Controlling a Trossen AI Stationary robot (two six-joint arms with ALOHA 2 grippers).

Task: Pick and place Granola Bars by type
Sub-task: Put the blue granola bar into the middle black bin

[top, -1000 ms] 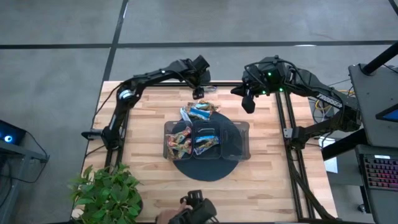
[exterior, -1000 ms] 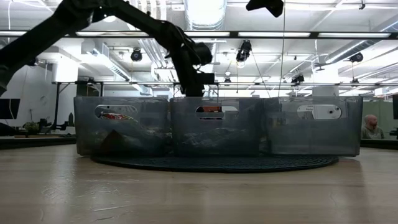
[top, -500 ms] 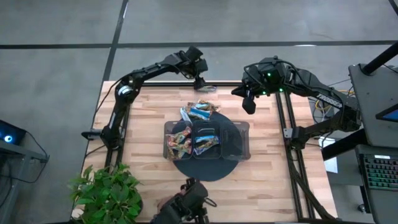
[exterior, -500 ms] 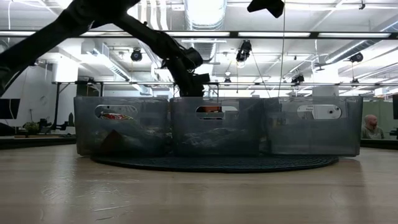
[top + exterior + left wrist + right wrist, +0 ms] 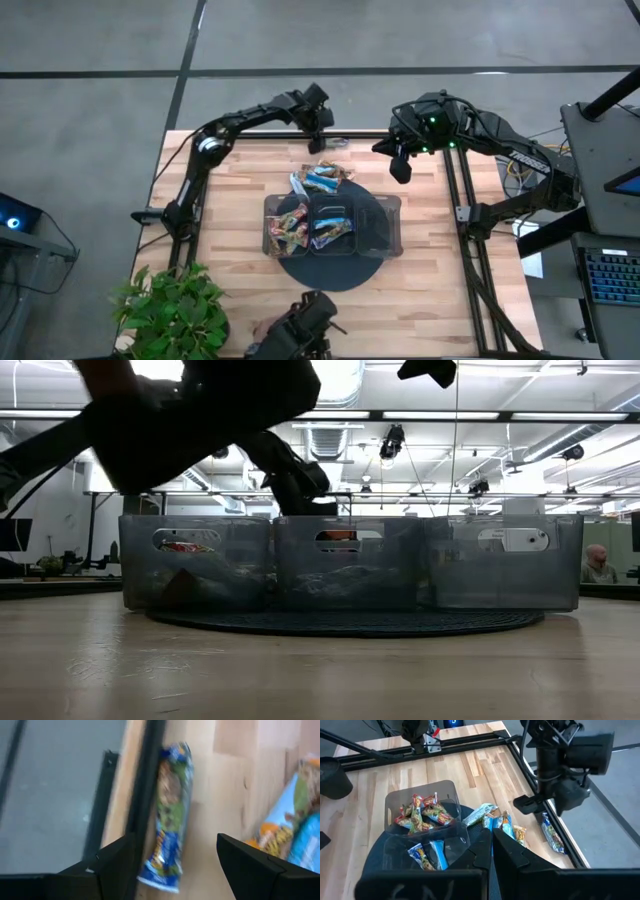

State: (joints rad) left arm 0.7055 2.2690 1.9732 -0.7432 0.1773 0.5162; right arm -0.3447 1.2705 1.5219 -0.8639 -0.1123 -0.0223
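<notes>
The dark blue granola bar has to be sorted into the tray's middle section (image 5: 333, 228), so my left gripper should next grip the bar's blue logo end.
One dark blue granola bar (image 5: 172, 810) lies flat on the table against the black rail at the far edge (image 5: 333, 143). My left gripper (image 5: 320, 130) hovers over it, open, a finger on each side of the bar (image 5: 175, 837), touching nothing. Several light blue and mixed bars sit in a loose pile (image 5: 320, 180) just beyond the tray (image 5: 385, 205). In the tray, reddish-orange bars (image 5: 420, 812) fill one end compartment and blue ones (image 5: 427, 855) the middle. My right gripper (image 5: 400, 172) hangs shut above the table's far right (image 5: 491, 837).
The tray stands on a round dark mat (image 5: 335, 270) at the table's middle; its right compartment holds no bars. A black rail (image 5: 360, 133) runs along the far edge. A potted plant (image 5: 175, 310) stands at the near left corner. A dark object (image 5: 305, 335) shows at the near edge.
My left gripper has drawn a little toward the far edge and now stands over the lone bar by the rail. The dark object at the near edge has shifted and now covers the low view's upper left. The bars and my right arm have kept still.
</notes>
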